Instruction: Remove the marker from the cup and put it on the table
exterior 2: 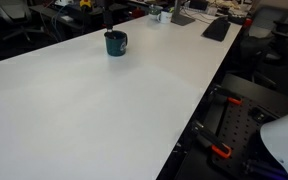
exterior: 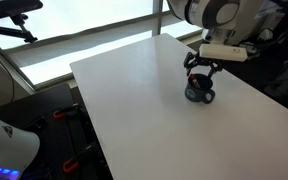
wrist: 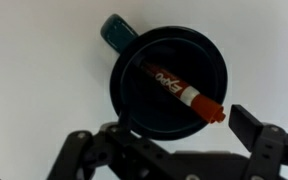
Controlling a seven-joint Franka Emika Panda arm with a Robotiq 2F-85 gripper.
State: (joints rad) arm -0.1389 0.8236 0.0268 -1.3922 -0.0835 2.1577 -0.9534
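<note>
My gripper should close, because my fingers reach down to the cup's rim on either side of the red end (wrist: 210, 109). Closing now would hold the marker (wrist: 176, 89).
The cup (wrist: 144, 110) is a dark blue mug seen from above in the wrist view, its handle at the upper left. The marker (wrist: 176, 89) lies slanted across the cup's mouth, its red end poking over the rim at the lower right. My gripper (wrist: 169, 140) is open and empty, with one finger on each side just below the cup. In an exterior view the gripper (exterior: 202, 70) hangs directly above the cup (exterior: 200, 94) on the white table (exterior: 134, 90). The cup (exterior 2: 116, 43) also stands near the table's far end in an exterior view.
The table (exterior 2: 94, 110) is long and white, with its edge close to the cup's right side in an exterior view. Dark clutter (exterior 2: 216, 28) lies at the far end. Black chairs and equipment stand around the table.
</note>
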